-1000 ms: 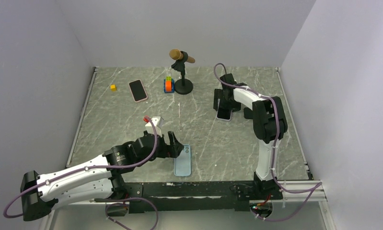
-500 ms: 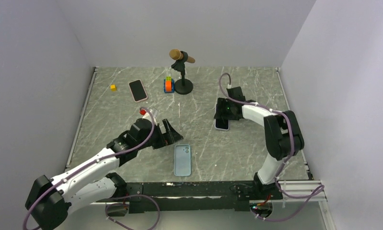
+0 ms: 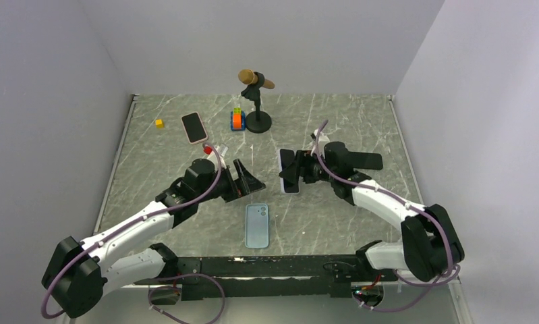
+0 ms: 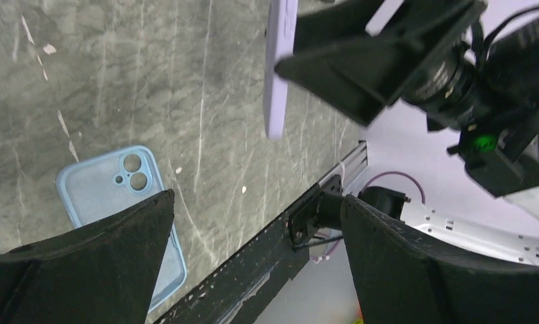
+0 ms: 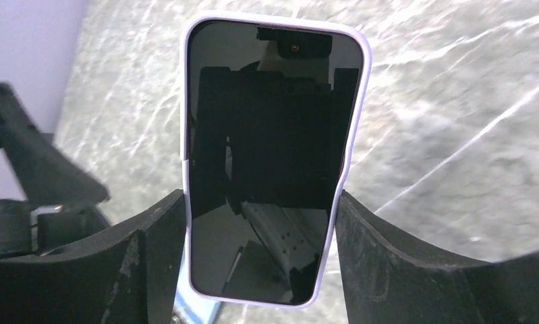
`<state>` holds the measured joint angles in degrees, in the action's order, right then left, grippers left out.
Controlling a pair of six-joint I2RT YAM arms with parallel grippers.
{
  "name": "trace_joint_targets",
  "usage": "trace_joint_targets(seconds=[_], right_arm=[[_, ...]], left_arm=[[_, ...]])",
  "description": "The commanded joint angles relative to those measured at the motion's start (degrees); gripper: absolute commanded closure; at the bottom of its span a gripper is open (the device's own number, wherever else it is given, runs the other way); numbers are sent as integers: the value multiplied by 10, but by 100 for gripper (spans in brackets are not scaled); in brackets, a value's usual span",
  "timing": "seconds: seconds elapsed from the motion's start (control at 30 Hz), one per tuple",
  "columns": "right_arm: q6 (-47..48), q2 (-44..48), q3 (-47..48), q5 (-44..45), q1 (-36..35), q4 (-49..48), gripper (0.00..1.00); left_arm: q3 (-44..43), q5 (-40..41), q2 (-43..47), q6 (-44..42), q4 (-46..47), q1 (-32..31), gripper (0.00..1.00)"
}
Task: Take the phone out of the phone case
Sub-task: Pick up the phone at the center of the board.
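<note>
The phone's case needs a new hold so my right gripper can let go and work the phone out. My left gripper should next take hold of the lilac case by its long edge [image 3: 280, 162] [image 4: 276, 94].
My right gripper [image 3: 300, 170] is shut on a phone in a lilac case [image 3: 289, 171], held above the table's middle; in the right wrist view the phone [image 5: 273, 155] stands between my fingers, dark screen toward the camera. My left gripper [image 3: 247, 181] is open and empty, just left of that phone; the left wrist view shows the phone's lilac edge [image 4: 278, 74] ahead. An empty light-blue case [image 3: 257, 225] lies flat near the front edge, camera holes up, and also shows in the left wrist view [image 4: 118, 202].
A pink-cased phone [image 3: 194, 127] lies at the back left. A small yellow block [image 3: 159, 123], an orange-and-blue block stack [image 3: 237, 120] and a microphone on a black stand [image 3: 256, 101] stand at the back. A black rail [image 3: 273, 264] runs along the front edge.
My right gripper carried the lilac phone from the back right toward the table's middle and turned it. My left gripper lifted away from the blue case and moved up toward the phone.
</note>
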<state>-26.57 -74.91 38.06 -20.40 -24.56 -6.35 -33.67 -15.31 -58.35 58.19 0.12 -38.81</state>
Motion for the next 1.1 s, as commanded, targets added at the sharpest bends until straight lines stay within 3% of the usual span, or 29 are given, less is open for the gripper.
trace_joint_targets(seconds=[0.0,0.2,0.6,0.8,0.93,1.07], right_arm=[[-110,55,-42,-51,-17,-122,100],[-133,83,-55,-45,-62,-146,100],[-135,66,-33,-27,-147,-160,100],[-128,69,-14,-7,-173,-150,100],[-119,66,-8,9,-188,-148,100],[-103,56,8,27,-201,-135,100]], left_arm=[[-12,43,0,10,41,3,4],[-33,78,-17,-11,10,1,7],[-98,152,-52,-67,-43,-30,2],[-113,207,-58,-69,-84,-32,15],[-105,195,-58,-74,-57,-32,28],[-101,167,-57,-74,-34,-33,30]])
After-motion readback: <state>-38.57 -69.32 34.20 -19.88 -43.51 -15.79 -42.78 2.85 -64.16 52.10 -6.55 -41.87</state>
